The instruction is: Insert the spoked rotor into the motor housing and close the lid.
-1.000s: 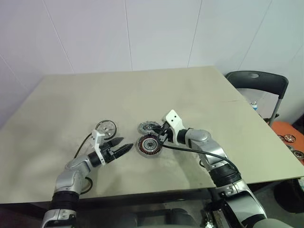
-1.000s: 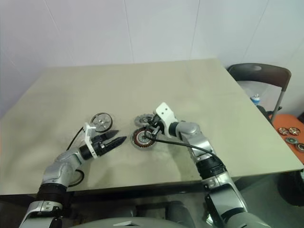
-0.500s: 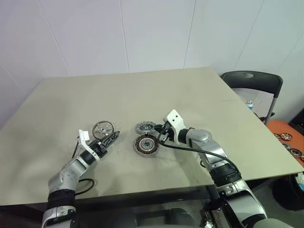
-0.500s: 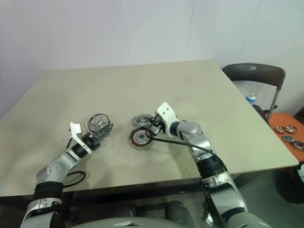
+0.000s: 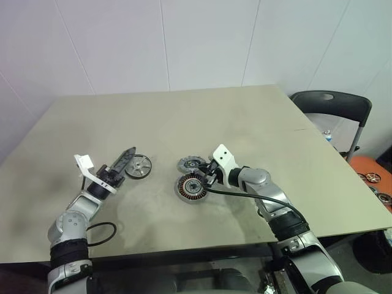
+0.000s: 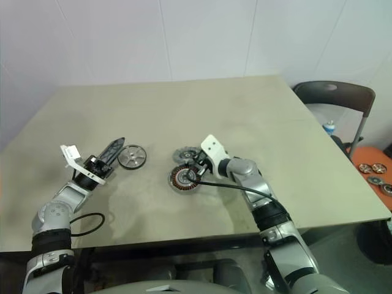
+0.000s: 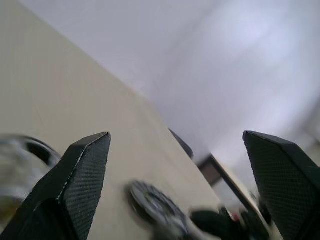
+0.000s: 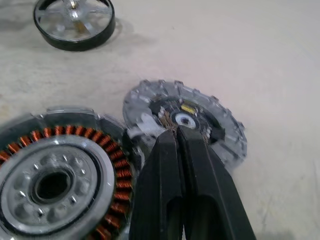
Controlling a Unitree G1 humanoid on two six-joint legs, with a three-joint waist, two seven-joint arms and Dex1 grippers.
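Note:
The spoked rotor (image 5: pixel 138 165) (image 7: pixel 22 165) is outside my open fingers, so it is too early to close. My left gripper should lower about 4 cm next, then close on the rotor.
The spoked rotor (image 5: pixel 138 165), dark-rimmed with silver spokes, lies flat on the tan table (image 5: pixel 184 116). Just to its left hovers my left gripper (image 5: pixel 129 152), tilted upward, open and empty; the left wrist view shows its fingers (image 7: pixel 82 175) far apart. The motor housing (image 5: pixel 191 187), with its ring of copper windings, sits at the table's middle. The grey notched lid (image 5: pixel 191 164) lies right behind it. My right gripper (image 8: pixel 176 131) is shut with nothing in it, its tips at the lid's near edge beside the housing (image 8: pixel 55 185).
A dark chair (image 5: pixel 334 104) stands past the table's right side. Beyond it, an orange surface (image 5: pixel 373 177) carries small round parts. A black cable (image 5: pixel 101 229) loops near the table's front edge by my left arm.
My left gripper has risen and swung left, away from the housing, and now tilts upward beside the rotor. The rotor, housing, lid and right gripper have stayed put.

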